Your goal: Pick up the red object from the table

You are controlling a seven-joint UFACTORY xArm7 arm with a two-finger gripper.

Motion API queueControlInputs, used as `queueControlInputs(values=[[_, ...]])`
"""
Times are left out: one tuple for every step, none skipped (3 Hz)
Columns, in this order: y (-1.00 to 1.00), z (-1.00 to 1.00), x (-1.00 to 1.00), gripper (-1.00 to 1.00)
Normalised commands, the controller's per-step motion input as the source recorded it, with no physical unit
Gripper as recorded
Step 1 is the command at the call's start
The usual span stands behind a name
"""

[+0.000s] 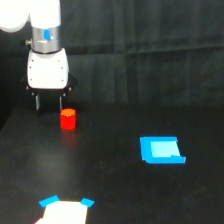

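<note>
I should next grab the red object with my gripper around its upright body (68,120) to pick it up from the table.
The red object (68,119), a small bright red-orange cylinder, stands upright on the black table (115,180) at the exterior view's left. My gripper (49,103) hangs from a white body just up and to the left of it, apart from it. Its two dark fingers point down with a gap between them and nothing held, so it is open. The fingertips reach about the height of the cylinder's top.
A flat blue rectangle (161,150) lies on the table at the right of centre. A white patch with blue corners (65,211) sits at the bottom edge. A black cloth backdrop (150,30) hangs behind the table.
</note>
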Motion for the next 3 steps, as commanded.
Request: queueControlInputs(values=[[-1.0,0.14,1.0,1.0],[-1.0,0.13,1.0,1.0],[-0.65,0.0,1.0,1.0]])
